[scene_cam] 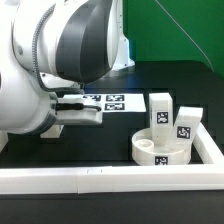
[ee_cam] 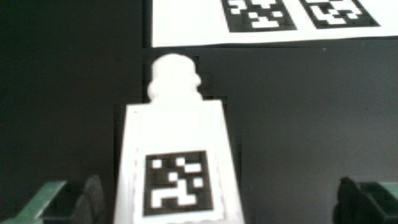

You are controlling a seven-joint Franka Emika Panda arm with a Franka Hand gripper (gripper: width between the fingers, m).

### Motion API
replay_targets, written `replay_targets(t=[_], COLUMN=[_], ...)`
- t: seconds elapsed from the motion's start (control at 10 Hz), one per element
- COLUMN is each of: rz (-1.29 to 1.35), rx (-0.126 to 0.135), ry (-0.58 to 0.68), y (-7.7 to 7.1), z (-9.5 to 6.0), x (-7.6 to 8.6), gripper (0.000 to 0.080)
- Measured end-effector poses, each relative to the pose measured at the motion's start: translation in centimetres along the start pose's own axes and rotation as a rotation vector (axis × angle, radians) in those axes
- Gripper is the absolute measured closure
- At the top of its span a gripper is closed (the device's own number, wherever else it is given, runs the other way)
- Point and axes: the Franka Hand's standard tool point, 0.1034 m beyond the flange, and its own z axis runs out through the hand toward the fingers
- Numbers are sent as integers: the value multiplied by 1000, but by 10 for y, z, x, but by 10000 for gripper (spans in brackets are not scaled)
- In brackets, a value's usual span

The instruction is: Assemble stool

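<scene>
The robot should next grab the third leg by its tagged end [ee_cam: 180,191], so that the leg's peg stays free to fit into the round white seat.
The round white seat [scene_cam: 160,152] lies at the exterior view's right, by the corner of the rails. Two tagged white legs [scene_cam: 160,110] [scene_cam: 187,122] stand upright on or just behind it; I cannot tell which. The third leg [ee_cam: 178,140] lies flat on the black table, its peg pointing toward the marker board and its tag facing up. In the exterior view it shows under the hand [scene_cam: 82,117]. My gripper [ee_cam: 217,200] [scene_cam: 75,104] is open, with its fingers wide apart on either side of this leg's tagged end. The leg sits nearer one finger [ee_cam: 63,200], and neither finger touches it.
The marker board [ee_cam: 267,20] [scene_cam: 110,102] lies just beyond the lying leg's peg. Long white border rails run along the near edge [scene_cam: 100,180] and the exterior view's right [scene_cam: 212,140]. The arm's bulky body [scene_cam: 50,60] fills the exterior view's left.
</scene>
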Motion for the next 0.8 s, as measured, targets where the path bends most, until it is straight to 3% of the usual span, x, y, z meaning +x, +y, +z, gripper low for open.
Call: replay_targets(t=[0.4, 0.6, 0.7, 0.8], rz=[6, 7, 7, 7], rx=[-6, -5, -5, -4], ry=[28, 28, 28, 29], y=[7, 7, 7, 8], z=[6, 6, 6, 6], x=[8, 8, 8, 8], gripper=[150, 404, 404, 465])
